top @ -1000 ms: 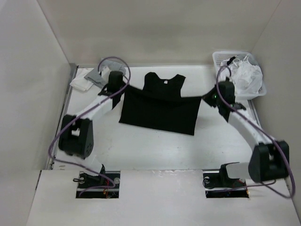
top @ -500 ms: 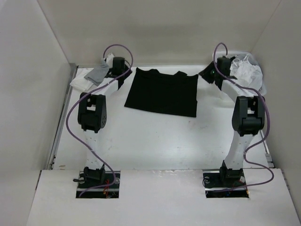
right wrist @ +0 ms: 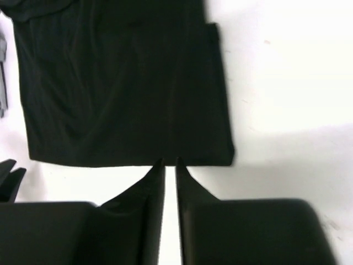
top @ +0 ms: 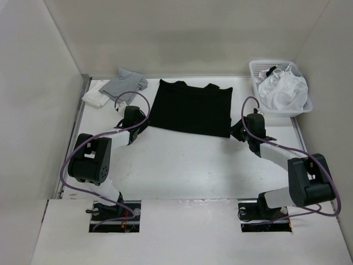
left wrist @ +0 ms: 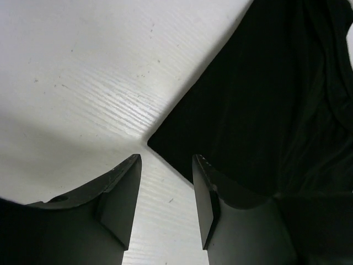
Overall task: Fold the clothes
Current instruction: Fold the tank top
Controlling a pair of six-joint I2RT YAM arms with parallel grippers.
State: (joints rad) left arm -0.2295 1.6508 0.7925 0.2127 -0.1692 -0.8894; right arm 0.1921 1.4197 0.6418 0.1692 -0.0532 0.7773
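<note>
My left gripper should next grab the tank top by its near corner, opposite my right gripper's corner, so the tank top's near edge then lifts taut to fold.
The clothes, a black tank top [top: 190, 107], lie flat as a folded rectangle at the back middle of the table. My left gripper [top: 142, 123] sits low at the shirt's near left corner. In the left wrist view my left gripper [left wrist: 165, 160] is open, with bare table between its fingers and the shirt's corner [left wrist: 165, 138] just ahead. My right gripper [top: 237, 133] is at the near right corner. In the right wrist view my right gripper [right wrist: 167, 162] has its jaws only a thin gap apart, tips at the near hem of the shirt [right wrist: 121, 88], table showing between them.
A grey garment [top: 126, 84] lies on a white one [top: 95, 99] at the back left corner. A white basket [top: 255, 70] holding white garments stands at the back right. Walls close the table in at the back and sides.
Both arms have swung down from the back edge to the shirt's near corners. The shirt, held stretched a second ago, now lies flat and folded. The left jaws opened; the right opened a little.
</note>
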